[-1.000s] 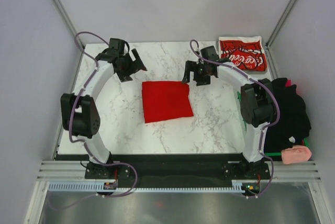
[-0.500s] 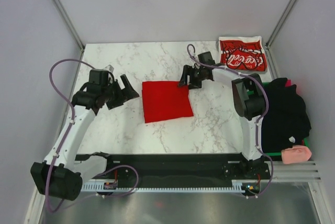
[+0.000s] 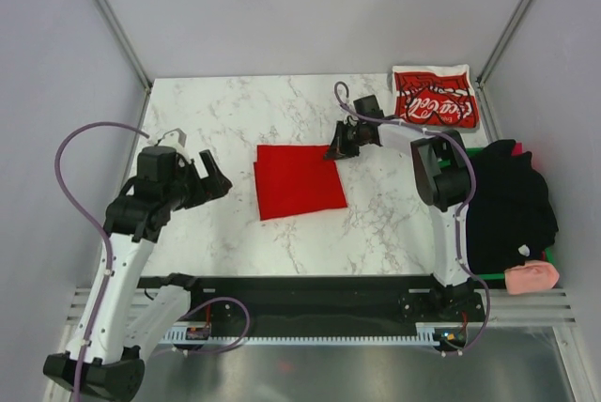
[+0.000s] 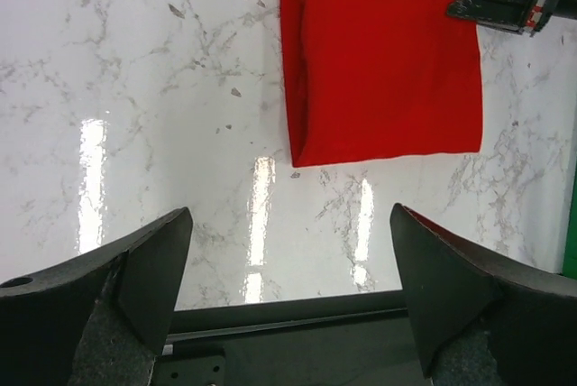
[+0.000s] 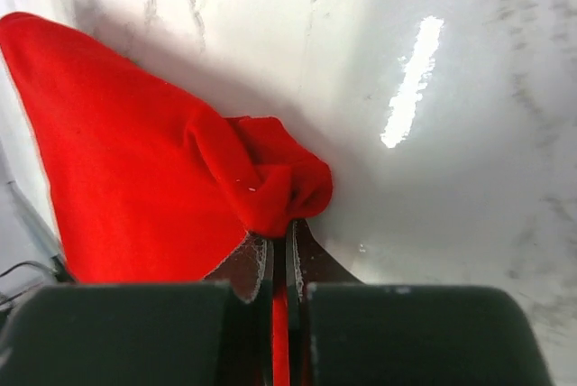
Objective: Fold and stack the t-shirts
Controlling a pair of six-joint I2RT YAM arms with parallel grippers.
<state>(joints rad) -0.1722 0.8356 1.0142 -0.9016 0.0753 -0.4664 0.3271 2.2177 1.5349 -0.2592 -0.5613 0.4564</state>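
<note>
I would pull the folded plain red t-shirt up along with my right gripper if I lifted it now. The t-shirt's corner is pinched in a heap between the gripper's closed fingers.
A plain red t-shirt (image 3: 298, 181) lies folded in a rectangle at the middle of the marble table (image 3: 216, 106); it also shows in the left wrist view (image 4: 383, 61). My right gripper (image 3: 336, 151) is shut on this shirt's far right corner, the cloth (image 5: 270, 183) bunched between the jaws (image 5: 281, 246). A folded red t-shirt with white Coca-Cola script (image 3: 435, 97) lies at the far right corner of the table. My left gripper (image 3: 208, 181) stands open to the left of the plain shirt, nothing between its fingers (image 4: 153, 269).
A heap of black cloth (image 3: 512, 205) with a pink piece (image 3: 531, 277) lies off the table's right edge on a green surface. Grey walls close in the table on three sides. A black bar (image 4: 288, 323) runs along the near edge.
My right gripper came down onto the plain shirt's far right corner and shut on it. The left arm swung back from the far left of the table toward the near left, still open.
</note>
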